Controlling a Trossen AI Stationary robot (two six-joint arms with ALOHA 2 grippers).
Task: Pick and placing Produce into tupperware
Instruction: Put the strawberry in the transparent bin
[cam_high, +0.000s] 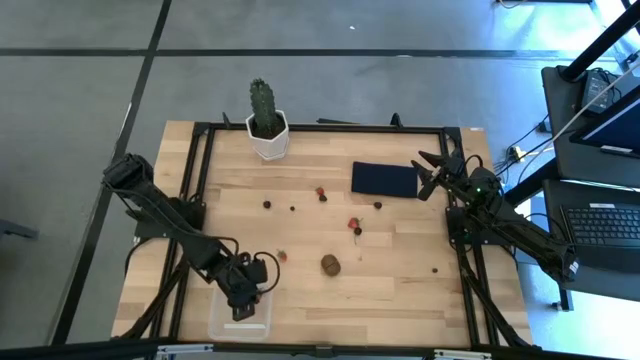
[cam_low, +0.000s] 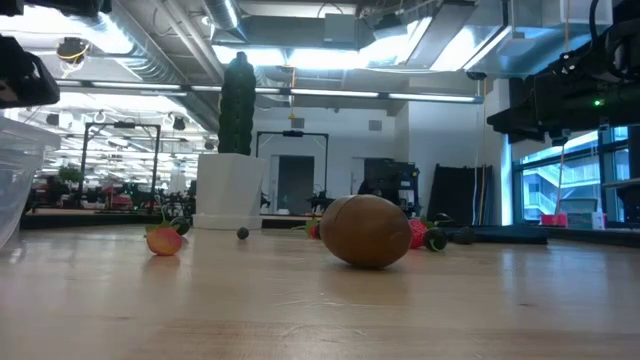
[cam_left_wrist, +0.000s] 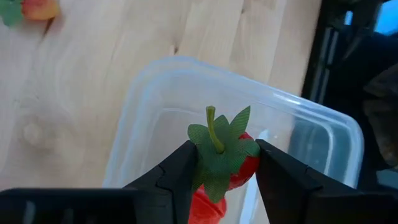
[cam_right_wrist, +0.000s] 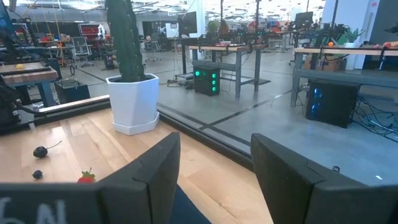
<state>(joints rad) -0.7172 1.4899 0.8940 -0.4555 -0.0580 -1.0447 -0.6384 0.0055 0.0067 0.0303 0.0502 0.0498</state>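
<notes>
The red strawberry (cam_left_wrist: 231, 167) hangs over the clear tupperware, inside the tupperware's rim, so it is time for my left gripper to let go of the strawberry.
My left gripper (cam_high: 243, 298) hangs over the clear tupperware (cam_high: 240, 318) at the table's near left edge, shut on a red strawberry (cam_left_wrist: 231, 167) with a green leafy cap. The box (cam_left_wrist: 186, 112) lies open below the fingers. On the table lie a brown kiwi (cam_high: 330, 264), another strawberry (cam_high: 282, 256) beside the box, more strawberries (cam_high: 353, 222) and dark berries (cam_high: 268, 204). In the low view the kiwi (cam_low: 367, 230) rests on its side. My right gripper (cam_high: 432, 170) waits open, raised over the far right by the navy rectangle (cam_high: 384, 180). My left gripper pinches the strawberry between its two fingers, which press on the fruit just under the green cap (cam_left_wrist: 221, 152). The fingers come from above, pointing down. The strawberry is lifted clear above the tupperware's inside, stem (cam_left_wrist: 213, 127) pointing up toward the camera.
A green cactus in a white pot (cam_high: 267, 128) stands at the far edge. A black metal frame (cam_high: 320, 128) runs round the table. A laptop (cam_high: 606, 222) and desks stand beyond the right edge. Bare wood lies between the kiwi and the near edge.
</notes>
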